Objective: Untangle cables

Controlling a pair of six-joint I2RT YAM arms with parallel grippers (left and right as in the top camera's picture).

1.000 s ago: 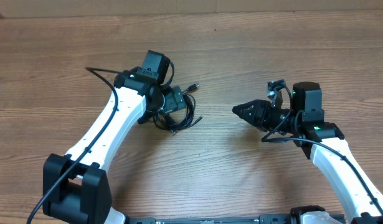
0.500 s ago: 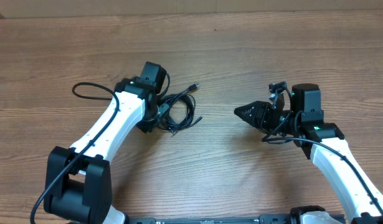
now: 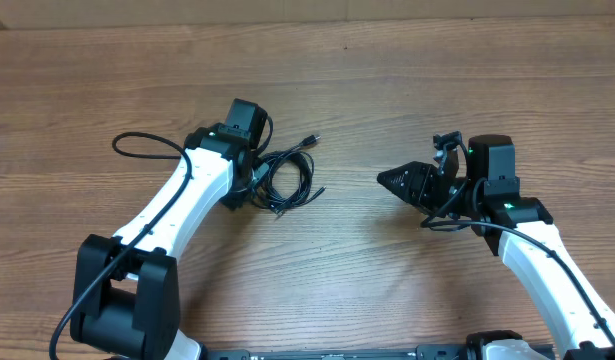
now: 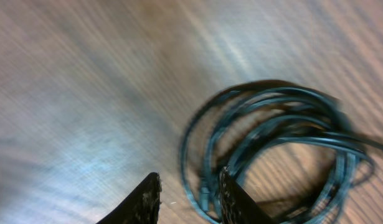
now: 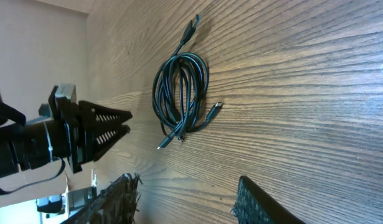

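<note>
My left gripper grabs the coil by its edge away from my right gripper next, since the facing side stays free for that gripper to untangle.
The cables lie as one loose coil of thin black cord on the wooden table, with a plug end sticking out at the upper right. My left gripper hangs at the coil's left edge. In the blurred left wrist view its fingers stand a narrow gap apart over the coil's edge. One strand of the cables passes just inside the right finger, ungripped. My right gripper points left toward the coil from well to its right, open and empty. The right wrist view shows the cables and the left gripper.
A thicker black cord from the left arm loops over the table to the left of the left wrist. The table's far edge runs along the top of the overhead view.
My left gripper has drawn back from over the coil to its left edge, and its jaws have narrowed. The left arm's cord has swung left. The right jaws have widened a little.
</note>
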